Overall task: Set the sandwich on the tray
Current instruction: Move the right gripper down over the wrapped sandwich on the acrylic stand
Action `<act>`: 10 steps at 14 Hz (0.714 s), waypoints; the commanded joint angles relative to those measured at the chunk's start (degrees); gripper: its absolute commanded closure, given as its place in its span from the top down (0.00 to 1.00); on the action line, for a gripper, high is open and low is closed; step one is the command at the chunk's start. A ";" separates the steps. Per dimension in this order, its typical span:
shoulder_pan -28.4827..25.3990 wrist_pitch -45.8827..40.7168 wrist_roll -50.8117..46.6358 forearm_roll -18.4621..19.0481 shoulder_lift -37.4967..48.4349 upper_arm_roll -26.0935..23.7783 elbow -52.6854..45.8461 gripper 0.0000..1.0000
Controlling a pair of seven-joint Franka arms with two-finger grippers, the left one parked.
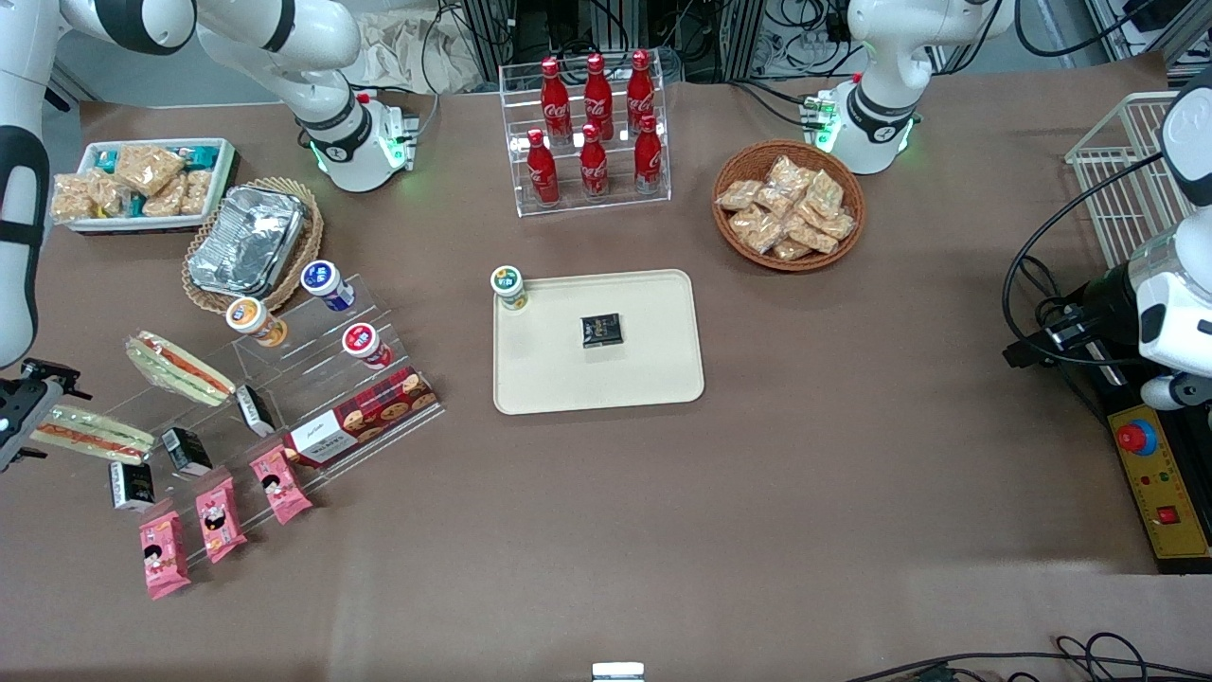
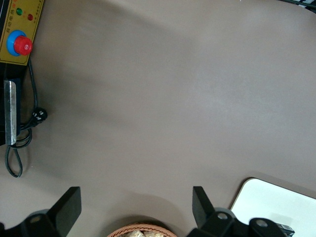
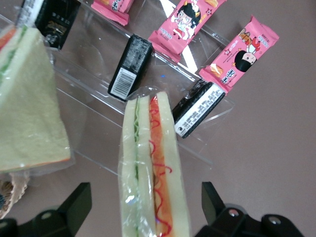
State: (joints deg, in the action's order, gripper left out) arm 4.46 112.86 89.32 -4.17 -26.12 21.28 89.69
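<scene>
I should pinch the sandwich next around its middle at the shelf's outer edge (image 1: 47, 426), so I can set the sandwich onto the cream tray (image 1: 653, 379).
The sandwich (image 3: 154, 173), clear-wrapped white bread with an orange-red filling stripe and a thin green layer, lies on the clear stepped shelf (image 1: 284, 379) at the working arm's end of the table (image 1: 90, 434). My gripper (image 3: 145, 192) hangs over it, open, one finger on each side and neither touching the wrap. In the front view the gripper (image 1: 28, 417) is at the picture's edge. The cream tray (image 1: 653, 379) lies mid-table, far off toward the parked arm, with a small black packet (image 1: 601, 330) on it and a green-lidded cup (image 1: 508, 287) at its corner.
A second wrapped sandwich (image 1: 180, 367) (image 3: 27, 103) lies beside the first. Black packets (image 3: 131, 66), pink snack packets (image 3: 244, 54), cups (image 1: 365, 344) and a biscuit box (image 1: 365, 417) share the shelf. Foil containers (image 1: 246, 237) and a cola rack (image 1: 592, 133) stand farther from the front camera.
</scene>
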 commanded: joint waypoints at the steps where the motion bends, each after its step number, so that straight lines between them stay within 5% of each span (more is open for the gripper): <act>1: 0.37 0.95 1.91 -1.19 -2.79 0.08 -1.89 0.99; 7: 0.64 3.33 2.53 -1.54 -4.37 0.08 -1.19 0.91; 9: 1.25 3.33 2.44 -1.63 -4.46 0.08 -1.10 0.79; 10: 1.51 3.33 2.44 -1.63 -4.46 0.17 -1.10 0.63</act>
State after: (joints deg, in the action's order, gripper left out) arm 4.82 115.75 90.30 -4.17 -29.78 21.34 89.64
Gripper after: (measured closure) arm 0.159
